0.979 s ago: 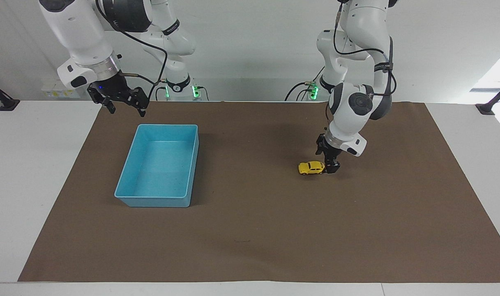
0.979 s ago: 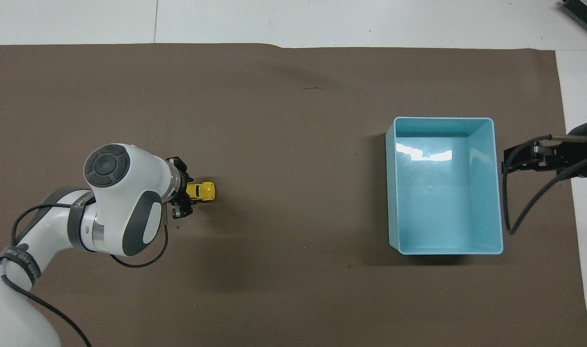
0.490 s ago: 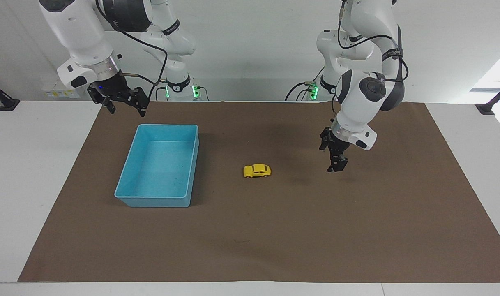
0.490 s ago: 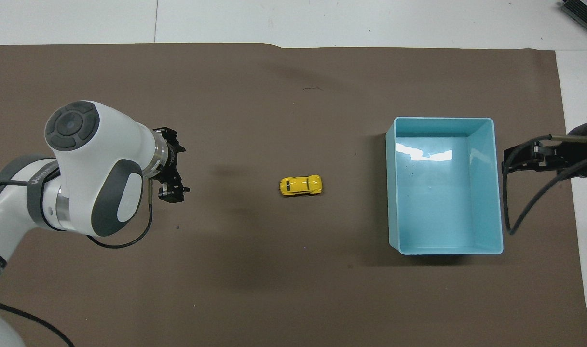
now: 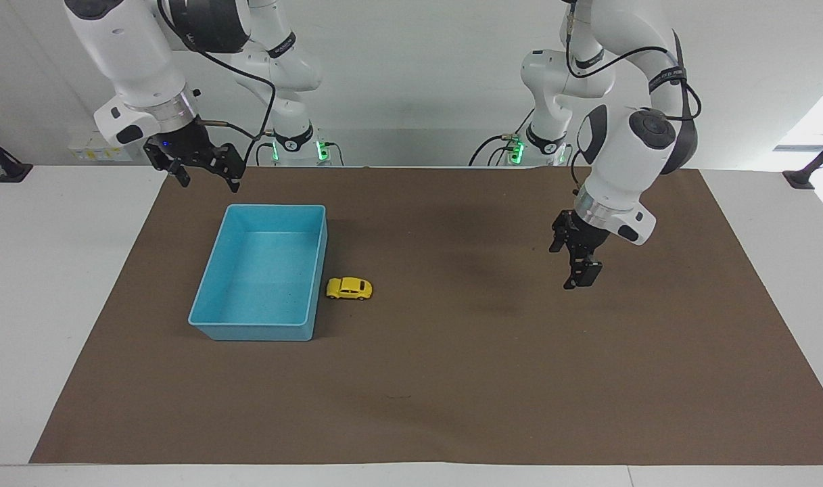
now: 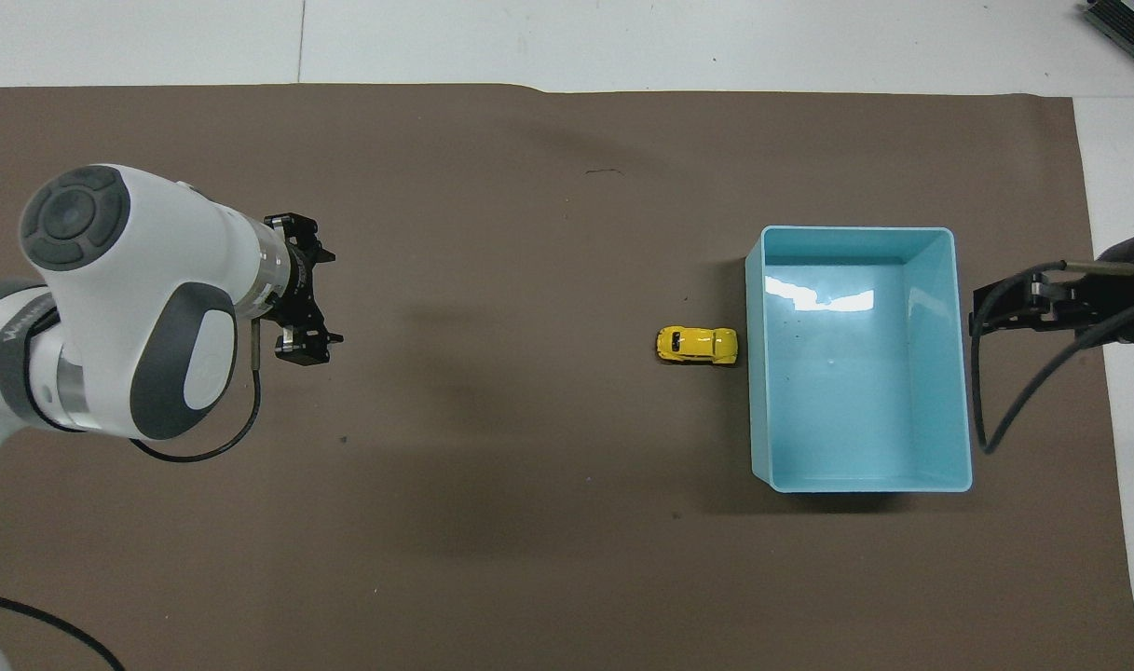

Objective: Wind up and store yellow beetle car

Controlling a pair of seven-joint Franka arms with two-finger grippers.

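The yellow beetle car goes in the blue bin; my right gripper will grab its cabin's sides next.
The yellow beetle car stands on its wheels on the brown mat, outside the blue bin. Its nose is close against the bin's side wall that faces the left arm's end; whether it touches is unclear. The bin holds nothing. My left gripper hangs open and empty above the mat, well away from the car toward the left arm's end. My right gripper waits open and empty in the air by the bin, toward the right arm's end.
The brown mat covers most of the white table. A cable loops from the right wrist beside the bin.
The car has rolled across the mat from my left gripper to the bin's wall. My left gripper has risen off the mat and drawn back toward its own end. The right arm is still.
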